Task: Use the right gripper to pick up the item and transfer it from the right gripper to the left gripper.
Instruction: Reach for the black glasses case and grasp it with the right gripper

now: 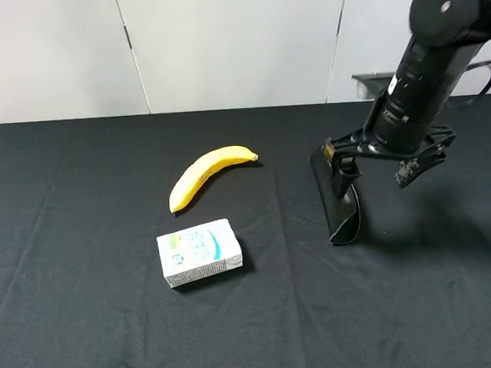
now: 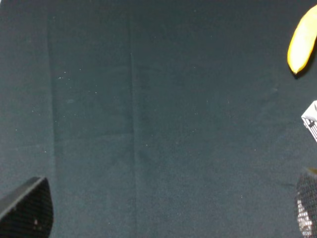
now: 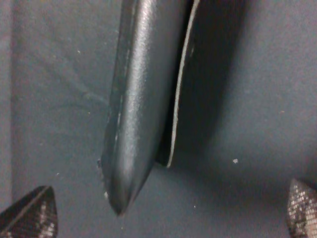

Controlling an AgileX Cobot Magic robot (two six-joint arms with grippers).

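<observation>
Next, my right gripper takes hold of its tapered end (image 1: 319,159), which leaves the black soft case's long body (image 1: 335,205) free for my left gripper to grab.
The item, a long shiny black soft case (image 1: 341,201), lies on the black tablecloth right of centre, with its flap edge showing in the right wrist view (image 3: 138,109). My right gripper (image 1: 375,163) hovers just over the case's far end, jaws wide open. In the right wrist view the case lies between the two fingertips (image 3: 30,214), touching neither, and the right gripper (image 3: 166,213) is empty. My left gripper (image 2: 166,213) is open and empty over bare cloth. It is out of the exterior high view.
A yellow banana (image 1: 208,173) lies at the table's middle, and a white-and-green carton (image 1: 199,252) lies in front of it. Both show at the edge of the left wrist view: the banana (image 2: 302,42) and the carton (image 2: 311,120). The black table (image 1: 87,330) spreads wide.
</observation>
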